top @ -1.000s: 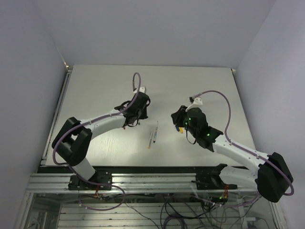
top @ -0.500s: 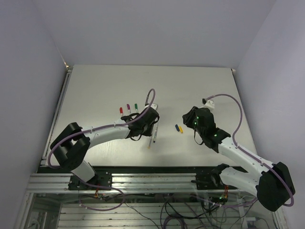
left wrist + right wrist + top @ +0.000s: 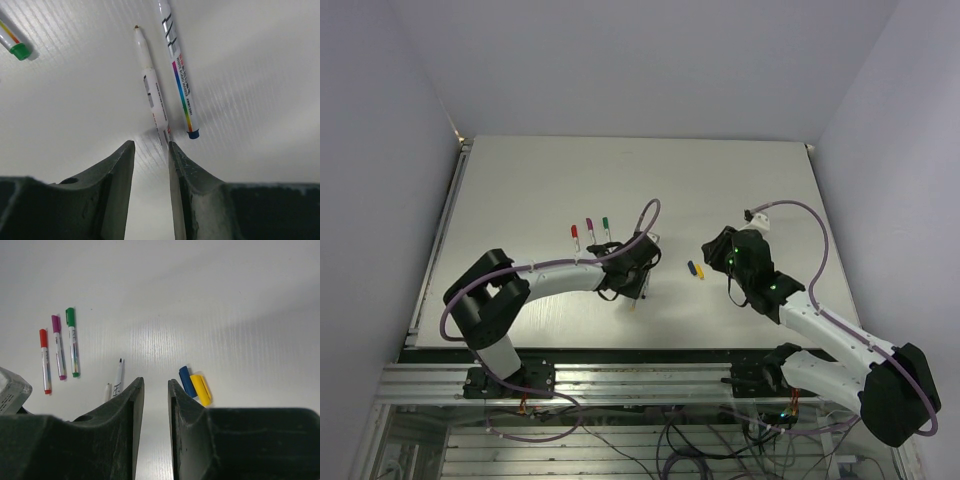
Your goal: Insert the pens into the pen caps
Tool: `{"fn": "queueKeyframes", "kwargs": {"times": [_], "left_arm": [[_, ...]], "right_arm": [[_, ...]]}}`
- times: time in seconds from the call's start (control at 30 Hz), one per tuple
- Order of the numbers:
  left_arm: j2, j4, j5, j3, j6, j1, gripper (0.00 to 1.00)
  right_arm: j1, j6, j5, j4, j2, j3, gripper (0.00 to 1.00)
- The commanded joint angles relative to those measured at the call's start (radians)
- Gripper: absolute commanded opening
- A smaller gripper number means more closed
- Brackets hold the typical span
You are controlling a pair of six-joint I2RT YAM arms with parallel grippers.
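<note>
The pen is uncapped and its tip is bare. My left gripper next needs to grab the pen's body behind that tip, leaving the tip free to go into its cap.
Two uncapped pens lie side by side on the white table. In the left wrist view one pen (image 3: 150, 85) points its bare tip away and the other pen (image 3: 178, 70) has a blue end. My left gripper (image 3: 151, 144) hangs just over their near ends, open, nothing between its fingers. A blue cap (image 3: 186, 380) and a yellow cap (image 3: 201, 389) lie touching, just left of my right gripper (image 3: 156, 381), which is open and empty. Red (image 3: 44, 360), magenta (image 3: 58, 346) and green (image 3: 73, 340) capped pens lie in a row at the left.
The table's raised left rail (image 3: 440, 240) and near edge (image 3: 620, 350) bound the workspace. The left arm (image 3: 550, 275) stretches across the middle. The caps (image 3: 696, 270) sit between the two grippers in the top view.
My left arm has swung right and nearer, uncovering the three capped pens, and its jaws have widened. My right arm has drawn back to the right, uncovering the blue and yellow caps.
</note>
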Motion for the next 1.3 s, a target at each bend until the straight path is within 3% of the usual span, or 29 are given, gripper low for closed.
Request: {"fn": "queueKeyframes", "kwargs": {"times": [0.0, 0.83, 1.27], "left_arm": [[0.011, -0.016, 0.037, 0.046, 0.012, -0.011, 0.44], [0.142, -0.06, -0.005, 0.075, 0.003, -0.016, 0.45], [0.234, -0.133, 0.024, 0.09, 0.037, -0.016, 0.37]], "right_arm": [[-0.005, 0.008, -0.006, 0.03, -0.005, -0.015, 0.25], [-0.007, -0.001, -0.016, 0.061, 0.009, -0.032, 0.25], [-0.012, 0.01, -0.033, 0.077, 0.033, -0.032, 0.25]]}}
